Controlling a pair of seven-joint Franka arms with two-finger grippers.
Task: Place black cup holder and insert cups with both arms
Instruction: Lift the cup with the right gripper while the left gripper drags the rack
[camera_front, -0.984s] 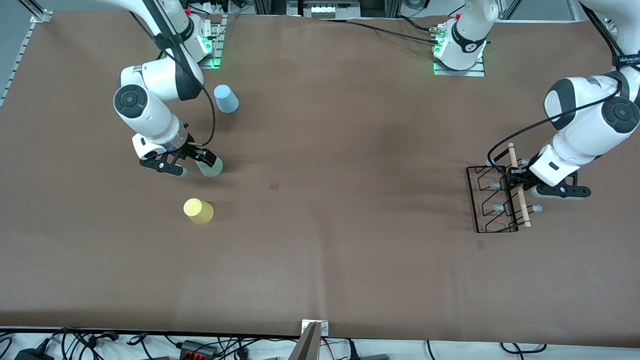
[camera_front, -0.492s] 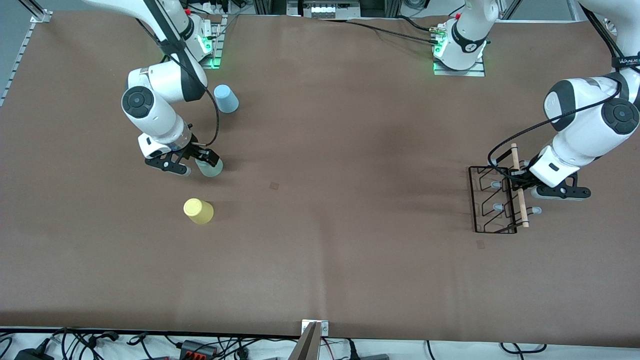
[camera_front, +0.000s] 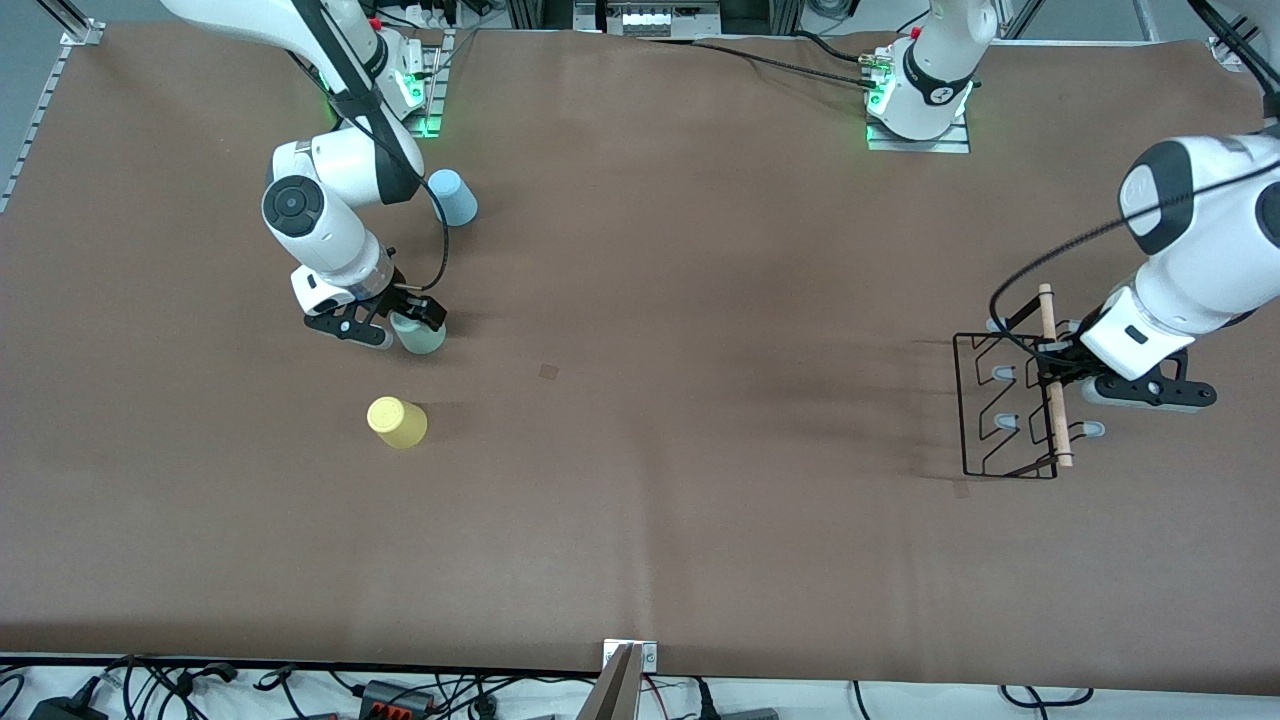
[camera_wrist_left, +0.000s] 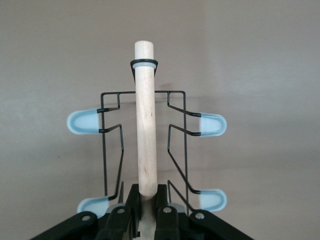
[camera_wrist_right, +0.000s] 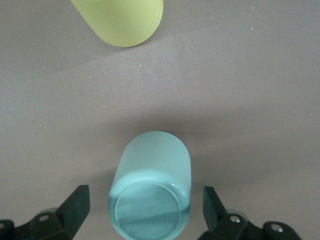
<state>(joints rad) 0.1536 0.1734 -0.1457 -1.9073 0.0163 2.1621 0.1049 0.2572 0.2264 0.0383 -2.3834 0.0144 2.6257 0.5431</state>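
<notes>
My right gripper grabs the mint cup by its side (camera_front: 414, 341) next, to insert it into the black cup holder (camera_front: 1008, 405).
The black cup holder (camera_front: 1008, 405) is at the left arm's end of the table. My left gripper (camera_front: 1062, 375) is shut on its wooden rod (camera_front: 1053, 400), and the left wrist view shows the fingers (camera_wrist_left: 132, 195) clamped on the rod (camera_wrist_left: 145, 130) between pale-blue prongs (camera_wrist_left: 82, 122). My right gripper (camera_front: 405, 328) is open and straddles the upside-down mint cup (camera_front: 422, 338) without touching it. The right wrist view shows that cup (camera_wrist_right: 152, 165) between the fingertips (camera_wrist_right: 77, 200). The yellow cup (camera_front: 397, 421) stands nearer the front camera and also shows in the right wrist view (camera_wrist_right: 120, 20). The blue cup (camera_front: 453, 197) stands farther.
The brown table mat (camera_front: 680, 450) spans the whole work area. The arm bases (camera_front: 918, 100) stand along the edge farthest from the front camera. Cables and a bracket (camera_front: 625, 670) lie off the edge nearest that camera.
My right gripper has moved over to the mint cup and now has a finger on each side. My left gripper has carried the cup holder a little toward the left arm's end of the table.
</notes>
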